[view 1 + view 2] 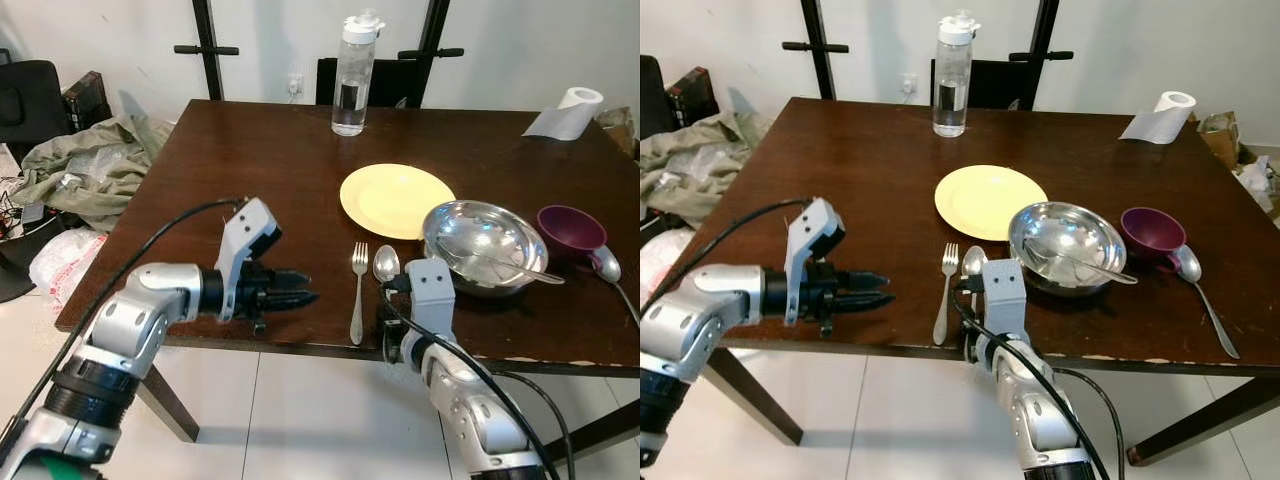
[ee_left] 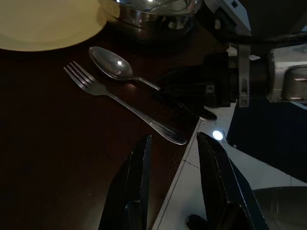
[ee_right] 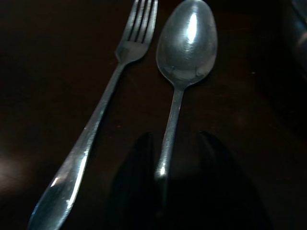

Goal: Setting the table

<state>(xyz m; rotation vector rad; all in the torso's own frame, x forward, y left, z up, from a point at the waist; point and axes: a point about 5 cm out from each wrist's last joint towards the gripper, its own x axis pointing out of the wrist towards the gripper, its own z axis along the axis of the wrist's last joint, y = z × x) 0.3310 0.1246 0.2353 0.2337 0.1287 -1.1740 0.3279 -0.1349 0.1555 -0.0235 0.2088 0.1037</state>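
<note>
The right gripper grabs the spoon's slim handle (image 3: 169,139) next, where the sides run straight, since the spoon's bowl is broad and rounded.
On the dark wooden table (image 1: 250,170) a fork (image 1: 358,290) and a spoon (image 1: 386,264) lie side by side, just in front of a yellow plate (image 1: 397,200). My right gripper (image 3: 175,136) is at the table's front edge, open, its fingers on either side of the end of the spoon's handle. My left gripper (image 1: 305,297) hovers over the front edge to the left of the fork; it is open with nothing between its fingers (image 2: 139,167). A steel bowl (image 1: 445,225) with a utensil lying in it stands to the right of the plate.
A purple cup (image 1: 570,230) and another spoon (image 1: 612,272) lie at the right. A water bottle (image 1: 356,75) stands at the table's far edge, a paper roll (image 1: 570,110) at the far right corner. Clothes and bags lie on the floor at the left.
</note>
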